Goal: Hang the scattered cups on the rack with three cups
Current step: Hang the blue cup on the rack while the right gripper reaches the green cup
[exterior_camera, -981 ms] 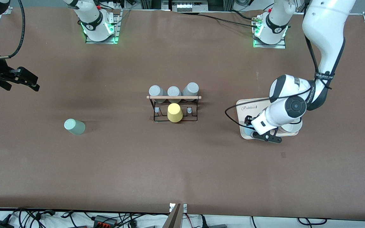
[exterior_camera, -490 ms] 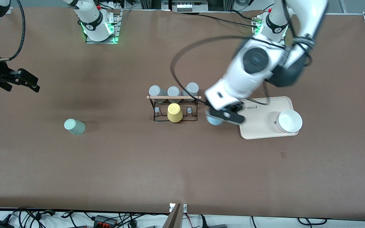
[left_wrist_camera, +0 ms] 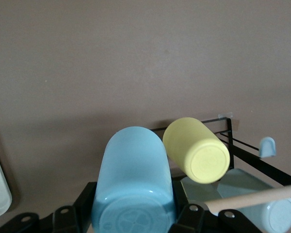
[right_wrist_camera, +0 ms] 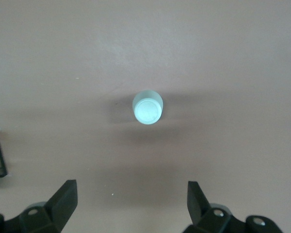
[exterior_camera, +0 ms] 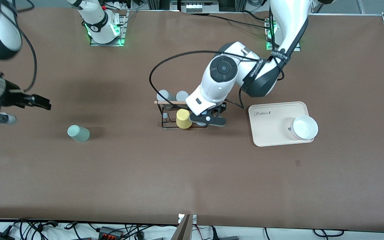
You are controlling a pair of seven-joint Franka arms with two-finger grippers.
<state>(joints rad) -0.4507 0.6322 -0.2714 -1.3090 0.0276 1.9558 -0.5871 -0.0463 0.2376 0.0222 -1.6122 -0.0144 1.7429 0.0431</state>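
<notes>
My right gripper is about to grab the mint green cup [exterior_camera: 78,133] by its sides near its closed base, and will then hang it on the rack [exterior_camera: 165,115] beside the yellow cup.
My left gripper [exterior_camera: 208,120] [left_wrist_camera: 133,218] is shut on the light blue cup [left_wrist_camera: 133,189], its black fingers [left_wrist_camera: 85,204] pressed on both sides. It holds the cup at the black wire rack [exterior_camera: 165,115] [left_wrist_camera: 245,155], beside the yellow cup [exterior_camera: 183,119] [left_wrist_camera: 196,149] that hangs on a peg. In the front view the hand hides most of the blue cup. The mint green cup [exterior_camera: 78,133] [right_wrist_camera: 147,108] lies on the table toward the right arm's end. My right gripper [exterior_camera: 28,108] [right_wrist_camera: 131,204] hangs open above the table, short of that cup, with nothing between its fingers.
Grey cups [exterior_camera: 162,95] hang on the rack under its wooden rod [exterior_camera: 170,102] [left_wrist_camera: 254,198]. A beige tray [exterior_camera: 272,133] with a white bowl [exterior_camera: 303,127] lies toward the left arm's end. A free peg [left_wrist_camera: 267,146] sticks up from the rack.
My left gripper has carried the light blue cup off the tray and over to the rack beside the yellow cup. The right arm has shifted a little toward the mint cup.
</notes>
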